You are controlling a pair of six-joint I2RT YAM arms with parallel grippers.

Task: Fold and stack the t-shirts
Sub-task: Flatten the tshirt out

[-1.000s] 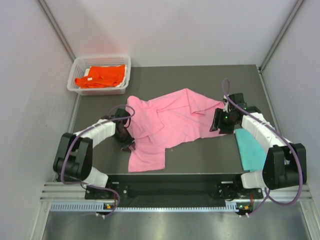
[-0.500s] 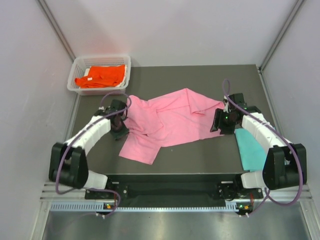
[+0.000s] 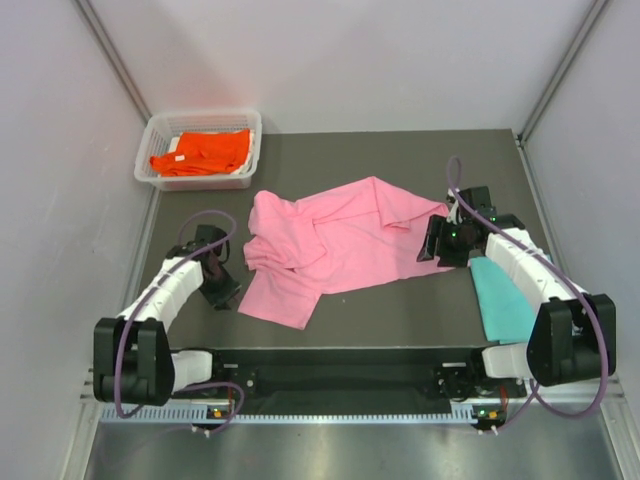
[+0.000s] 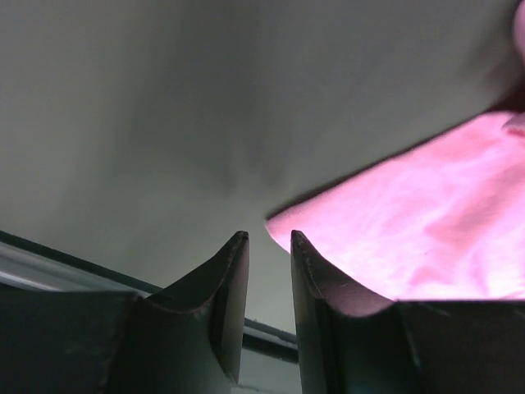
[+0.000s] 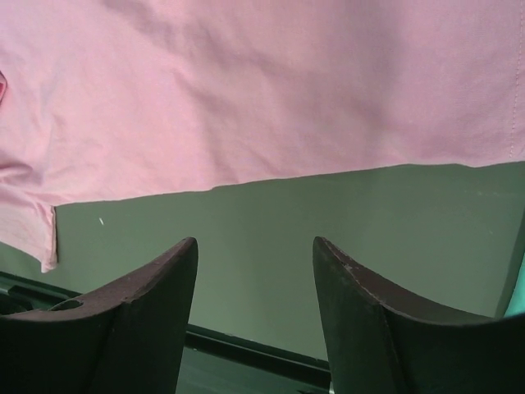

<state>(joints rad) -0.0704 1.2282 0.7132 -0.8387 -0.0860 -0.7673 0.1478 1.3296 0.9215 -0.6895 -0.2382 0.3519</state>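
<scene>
The left gripper pinches the light pink t-shirt's flap at its outer corner point(image 3: 242, 309) point(image 4: 279, 228) next, to spread the t-shirt open for folding.
A light pink t-shirt point(image 3: 335, 240) lies crumpled across the middle of the dark table, its lower left part folded into a flap point(image 3: 280, 300). My left gripper point(image 3: 226, 293) sits just left of that flap, apart from it. In the left wrist view its jaws point(image 4: 268, 238) stand slightly open with nothing between them, the pink cloth point(image 4: 426, 238) to their right. My right gripper point(image 3: 434, 244) hovers at the shirt's right edge, open and empty point(image 5: 254, 242), with the pink hem point(image 5: 246, 90) ahead of it. A teal t-shirt point(image 3: 500, 300) lies folded at the right. An orange t-shirt point(image 3: 200, 152) rests in the basket.
A white mesh basket point(image 3: 150, 135) stands at the back left corner. Grey walls close in on both sides and at the back. The table's black front rail point(image 3: 340, 365) runs between the arm bases.
My left gripper has drawn back to the left and nearer, away from the pink shirt. The shirt's lower flap has shifted left and now lies slanted. The right arm has hardly moved.
</scene>
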